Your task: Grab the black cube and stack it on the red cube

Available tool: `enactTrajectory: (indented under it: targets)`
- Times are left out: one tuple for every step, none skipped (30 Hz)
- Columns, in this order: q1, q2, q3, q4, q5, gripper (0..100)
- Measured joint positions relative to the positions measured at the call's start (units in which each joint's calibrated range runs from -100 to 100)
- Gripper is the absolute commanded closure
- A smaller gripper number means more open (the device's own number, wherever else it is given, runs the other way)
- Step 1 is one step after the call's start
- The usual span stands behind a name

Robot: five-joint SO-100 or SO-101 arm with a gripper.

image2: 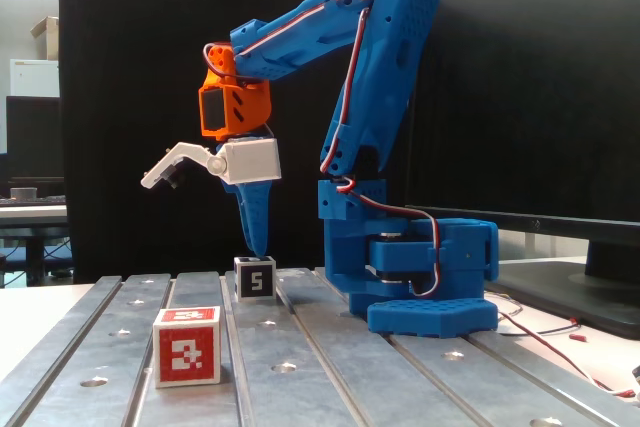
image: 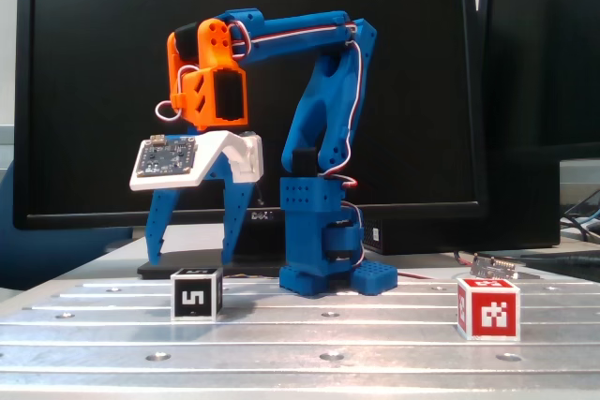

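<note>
My gripper needs to take the black cube point(image: 196, 294) by its opposite upright sides next. Then it can stack it on the red cube point(image: 487, 308).
The black cube point(image: 196, 294) stands on the metal table point(image: 328, 339) at the front left of a fixed view; in the other fixed view it point(image2: 255, 277) sits further back. The red cube point(image: 487, 308) stands apart at the right, and near the front left in the other fixed view point(image2: 187, 346). My gripper point(image: 190, 259) is open, its two blue fingers spread wider than the black cube. The fingertips point(image2: 258, 247) point down and hang just above the black cube's top, not touching it as far as I can see.
The arm's blue base point(image: 323, 264) stands behind the cubes, with red and white cables beside it point(image2: 540, 322). A large dark monitor point(image: 394, 63) fills the back. A small metal part point(image: 494, 267) lies behind the red cube. The table has slots and bolt holes.
</note>
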Motion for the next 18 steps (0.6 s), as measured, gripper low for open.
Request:
enactTrajectory:
  targets:
    - [0.0, 0.0, 0.0, 0.0, 0.0, 72]
    - [0.0, 0.0, 0.0, 0.0, 0.0, 72]
    - [0.0, 0.0, 0.0, 0.0, 0.0, 72]
    - [0.0, 0.0, 0.0, 0.0, 0.0, 72]
    - [0.0, 0.0, 0.0, 0.0, 0.1, 72]
    - [0.0, 0.0, 0.0, 0.0, 0.1, 72]
    - [0.0, 0.0, 0.0, 0.0, 0.1, 72]
    - [0.0, 0.0, 0.0, 0.0, 0.1, 72]
    - [0.0, 0.0, 0.0, 0.0, 0.1, 72]
    - [0.0, 0.0, 0.0, 0.0, 0.1, 72]
    - [0.0, 0.0, 0.0, 0.0, 0.1, 72]
    - [0.0, 0.0, 0.0, 0.0, 0.1, 72]
    - [0.0, 0.0, 0.0, 0.0, 0.1, 72]
    - [0.0, 0.0, 0.0, 0.0, 0.1, 73]
    - [0.0, 0.0, 0.0, 0.0, 0.1, 73]
    - [0.0, 0.0, 0.2, 0.0, 0.1, 73]
    - [0.0, 0.0, 0.2, 0.3, 0.1, 73]
    - [0.0, 0.0, 0.2, 0.4, 0.1, 73]
